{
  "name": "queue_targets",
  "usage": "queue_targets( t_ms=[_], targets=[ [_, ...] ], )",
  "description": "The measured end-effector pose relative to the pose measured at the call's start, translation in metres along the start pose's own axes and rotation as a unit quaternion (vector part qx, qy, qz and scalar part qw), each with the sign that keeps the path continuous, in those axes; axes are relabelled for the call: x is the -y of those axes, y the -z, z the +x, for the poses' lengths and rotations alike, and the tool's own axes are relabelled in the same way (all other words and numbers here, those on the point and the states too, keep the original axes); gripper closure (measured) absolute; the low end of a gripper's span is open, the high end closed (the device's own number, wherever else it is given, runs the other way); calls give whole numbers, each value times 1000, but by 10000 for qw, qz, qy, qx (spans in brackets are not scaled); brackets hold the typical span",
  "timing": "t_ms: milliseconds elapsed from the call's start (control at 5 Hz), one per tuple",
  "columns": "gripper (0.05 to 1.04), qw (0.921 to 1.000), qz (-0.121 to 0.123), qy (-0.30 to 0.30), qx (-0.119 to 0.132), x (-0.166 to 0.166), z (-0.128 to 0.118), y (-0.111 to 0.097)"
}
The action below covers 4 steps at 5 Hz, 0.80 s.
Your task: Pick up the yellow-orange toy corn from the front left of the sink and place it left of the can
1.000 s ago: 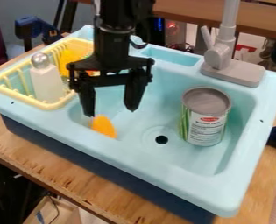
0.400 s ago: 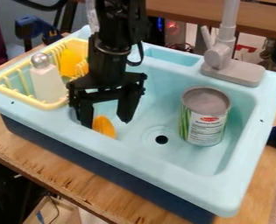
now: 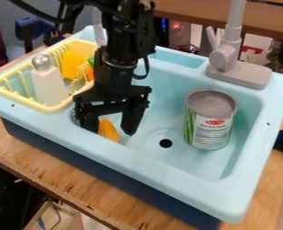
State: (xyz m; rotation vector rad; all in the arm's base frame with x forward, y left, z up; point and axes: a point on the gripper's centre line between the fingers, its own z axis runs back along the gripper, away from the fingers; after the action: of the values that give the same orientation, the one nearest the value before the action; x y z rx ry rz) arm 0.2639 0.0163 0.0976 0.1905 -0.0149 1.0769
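My gripper needs to grab the body of the orange object next, so it can move the object in the light-blue sink (image 3: 167,172).
The gripper (image 3: 112,133) hangs low in the left part of the light-blue sink (image 3: 167,172), its two fingers apart. An orange object (image 3: 108,130) lies at the basin's front-left wall, between the fingers as seen from the camera; whether either finger touches it I cannot tell. Part of the orange object is hidden by the left finger and the sink's front edge. To the right, beyond the drain, a metal can (image 3: 210,119) with a green and white label stands upright in the basin.
A yellow dish rack (image 3: 62,107) on the sink's left side holds a white bottle (image 3: 48,85) with a silver ball top, a yellow item (image 3: 72,63) and other small coloured things. The grey faucet (image 3: 240,73) rises at the back right. Raised rims surround the basin.
The gripper has come down and slightly forward in the basin, closer around the orange object. Its fingers remain apart. The can and the rack have not moved.
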Motion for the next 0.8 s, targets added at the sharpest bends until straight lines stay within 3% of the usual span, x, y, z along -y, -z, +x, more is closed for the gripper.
queue_targets(
  t_ms=[400, 600, 800],
  targets=[
    [112, 9997, 236, 37, -35, -2, 7, 3],
    [385, 9996, 285, -5, 7, -2, 12, 1],
    [562, 9997, 222, -51, 36, 0, 13, 1]
  ],
)
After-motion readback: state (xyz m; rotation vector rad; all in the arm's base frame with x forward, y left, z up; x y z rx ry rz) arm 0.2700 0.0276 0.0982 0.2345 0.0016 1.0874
